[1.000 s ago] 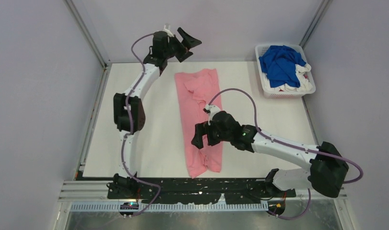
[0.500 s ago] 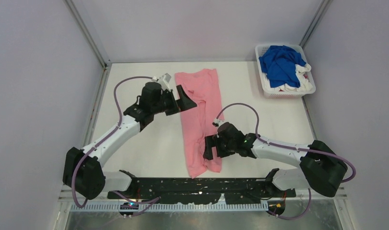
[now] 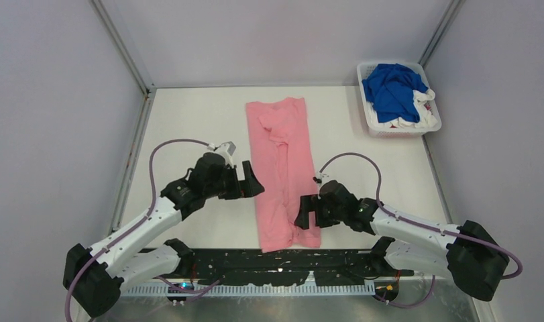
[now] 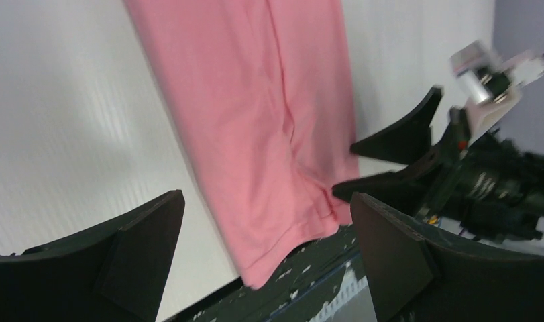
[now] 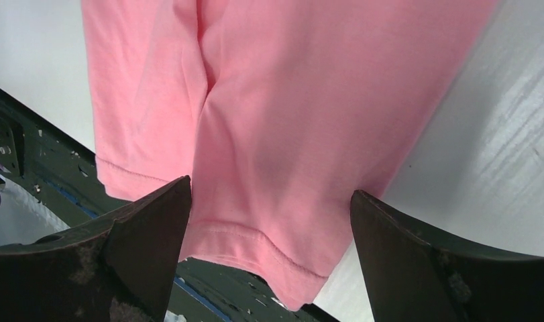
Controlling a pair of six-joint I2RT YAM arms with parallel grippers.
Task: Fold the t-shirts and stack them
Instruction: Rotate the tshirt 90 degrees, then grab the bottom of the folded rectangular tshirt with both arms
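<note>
Next, my left gripper grabs the folded light pink t-shirt at its near hem corner, to fold the t-shirt's hem toward the t-shirt's far end.
A light pink t-shirt (image 3: 282, 171) lies folded into a long narrow strip down the middle of the table, its hem (image 5: 255, 245) hanging slightly over the near edge. My left gripper (image 3: 252, 182) hovers open at the strip's left edge, a little above its lower half. My right gripper (image 3: 308, 218) stands open over the hem's right corner, with the cloth below its spread fingers (image 5: 148, 235). Neither holds anything. A royal blue t-shirt (image 3: 392, 88) lies on white ones (image 3: 416, 117) in the basket.
A white slatted basket (image 3: 369, 114) stands at the table's back right corner. A black base rail (image 3: 282, 265) runs along the near edge. Metal frame posts (image 3: 121, 47) rise at the back corners, with walls on three sides.
My left arm swung from the back of the table down to the pink shirt's lower left edge. My right gripper slid nearer, toward the hem. Both stayed open.
</note>
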